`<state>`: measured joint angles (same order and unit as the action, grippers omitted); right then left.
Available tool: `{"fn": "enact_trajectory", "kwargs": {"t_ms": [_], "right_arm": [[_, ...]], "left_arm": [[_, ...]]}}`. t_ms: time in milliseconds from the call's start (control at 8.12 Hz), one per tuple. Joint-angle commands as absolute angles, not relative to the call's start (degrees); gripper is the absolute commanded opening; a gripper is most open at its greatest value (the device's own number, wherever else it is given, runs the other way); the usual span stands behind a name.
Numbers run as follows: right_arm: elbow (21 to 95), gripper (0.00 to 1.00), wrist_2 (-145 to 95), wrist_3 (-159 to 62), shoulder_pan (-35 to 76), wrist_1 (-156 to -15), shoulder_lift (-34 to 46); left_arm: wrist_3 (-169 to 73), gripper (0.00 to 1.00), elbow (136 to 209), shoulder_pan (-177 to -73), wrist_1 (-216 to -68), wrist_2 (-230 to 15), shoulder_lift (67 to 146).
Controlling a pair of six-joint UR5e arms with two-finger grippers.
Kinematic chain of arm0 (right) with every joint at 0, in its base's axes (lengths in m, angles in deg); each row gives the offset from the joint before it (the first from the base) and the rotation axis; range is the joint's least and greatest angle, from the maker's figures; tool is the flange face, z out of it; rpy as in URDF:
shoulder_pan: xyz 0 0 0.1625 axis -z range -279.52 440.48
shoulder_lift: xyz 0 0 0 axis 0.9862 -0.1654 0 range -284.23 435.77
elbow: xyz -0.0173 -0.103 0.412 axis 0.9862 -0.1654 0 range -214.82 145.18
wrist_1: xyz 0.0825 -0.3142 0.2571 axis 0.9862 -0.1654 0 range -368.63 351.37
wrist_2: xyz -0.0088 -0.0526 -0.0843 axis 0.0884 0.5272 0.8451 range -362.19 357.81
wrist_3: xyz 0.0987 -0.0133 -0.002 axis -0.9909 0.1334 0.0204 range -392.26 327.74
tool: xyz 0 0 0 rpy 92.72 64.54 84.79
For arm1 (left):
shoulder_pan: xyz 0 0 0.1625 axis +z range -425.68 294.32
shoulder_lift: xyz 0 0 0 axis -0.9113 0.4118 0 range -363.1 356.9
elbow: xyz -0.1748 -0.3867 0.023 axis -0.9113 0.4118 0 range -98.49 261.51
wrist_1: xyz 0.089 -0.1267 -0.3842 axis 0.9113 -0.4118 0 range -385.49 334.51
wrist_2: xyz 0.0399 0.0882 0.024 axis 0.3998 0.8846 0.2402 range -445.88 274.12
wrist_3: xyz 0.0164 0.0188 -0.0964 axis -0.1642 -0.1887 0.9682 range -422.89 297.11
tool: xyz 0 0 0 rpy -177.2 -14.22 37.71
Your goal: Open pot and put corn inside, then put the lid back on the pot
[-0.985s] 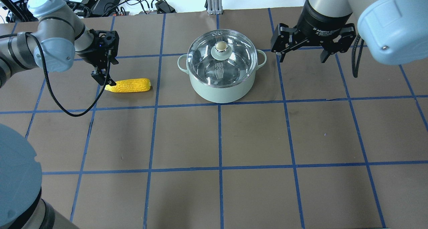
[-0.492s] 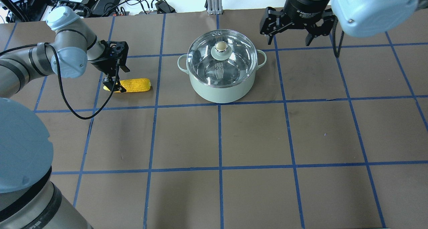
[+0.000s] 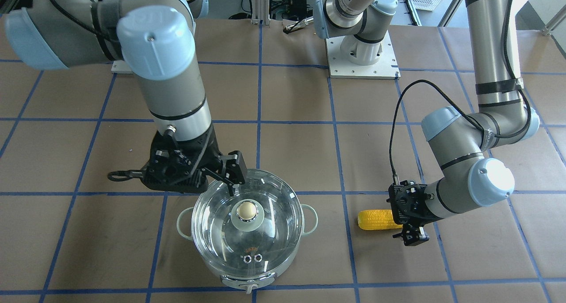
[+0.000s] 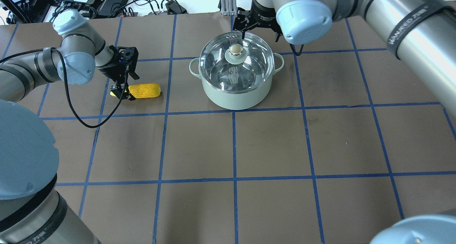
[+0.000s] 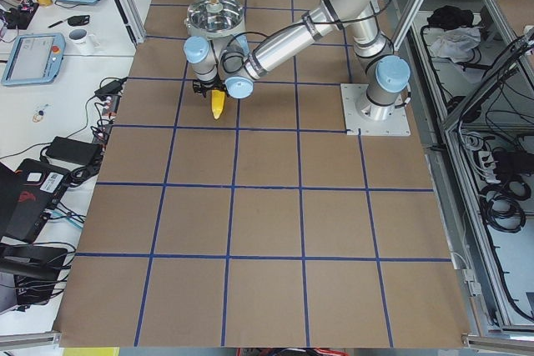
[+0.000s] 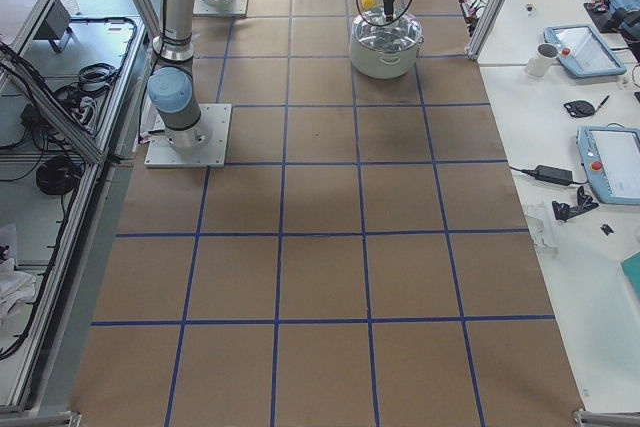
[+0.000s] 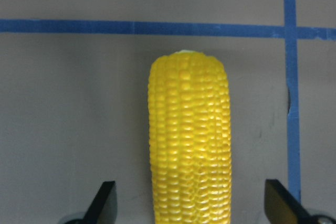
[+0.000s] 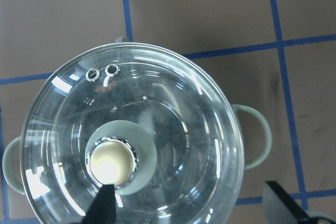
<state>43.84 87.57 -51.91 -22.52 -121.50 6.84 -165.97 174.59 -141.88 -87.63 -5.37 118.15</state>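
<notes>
The right gripper grips the glass lid by its narrow beige knob [image 3: 246, 210] next, since the lid spreads far wider than the gripper opens.
The mint-green pot [image 4: 235, 94] stands at the table's far middle with the glass lid [image 4: 249, 64] shut on it, the beige knob [image 4: 235, 50] at its centre. My right gripper [image 8: 194, 208] is open above the lid's far side; the knob [image 8: 113, 163] lies near one of its fingers [image 8: 105, 203]. It also shows in the front-facing view [image 3: 177, 183]. The yellow corn [image 4: 146, 90] lies on the table left of the pot. My left gripper [image 7: 191, 208] is open and low, straddling the corn's [image 7: 189, 145] pointed end with a finger either side.
Cables and power bricks [image 4: 107, 1] lie beyond the table's far edge, beside an aluminium post [image 4: 228, 1]. The left arm's base plate [image 3: 360, 55] sits on the robot's side. Blue tape lines [image 4: 233, 144] grid the brown table.
My right gripper has swung left from beside the pot to above the lid's far edge. My left gripper has come down over the corn's pointed end.
</notes>
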Motion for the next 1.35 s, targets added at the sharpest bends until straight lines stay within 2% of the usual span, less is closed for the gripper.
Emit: {"fn": "enact_trajectory", "kwargs": {"t_ms": [0,369,492,615,738,862,985,1108,1231], "right_arm": [[43.7,0.99,88.9,-57.6,-26.3,-128.8,12.3],[43.7,0.97,89.7,-57.3,-27.4,-131.6,14.3],[43.6,0.96,89.8,-56.4,-27.4,-131.7,14.5],[43.6,0.91,89.7,-56.4,-27.4,-131.7,14.7],[43.7,0.75,89.7,-56.4,-27.4,-131.6,14.8],[43.8,0.71,89.7,-56.1,-27.5,-131.8,14.8],[43.8,0.54,89.7,-55.7,-27.5,-131.8,14.8],[43.8,0.42,89.6,-55.6,-27.5,-131.8,14.8],[43.8,0.35,89.6,-55.6,-27.6,-131.7,14.8]], "left_arm": [[-165.2,1.0,174.6,-141.9,-87.6,-5.1,118.3],[-164.9,1.0,174.6,-141.9,-87.6,-5.3,119.9],[-164.8,0.84,174.6,-141.9,-87.6,-4.9,119.6],[-162.4,0.25,174.7,-141.9,-87.8,-4.8,118.8],[-161.4,0.0,174.6,-141.9,-88.1,-4.5,118.5],[-161.2,0.0,174.6,-141.9,-88.5,-3.5,118.3],[-159.1,0.0,174.6,-142.0,-88.6,-2.0,117.3],[-156.9,0.0,174.6,-142.0,-89.1,0.1,115.7],[-155.8,0.0,174.3,-142.1,-91.7,1.3,114.0]]}}
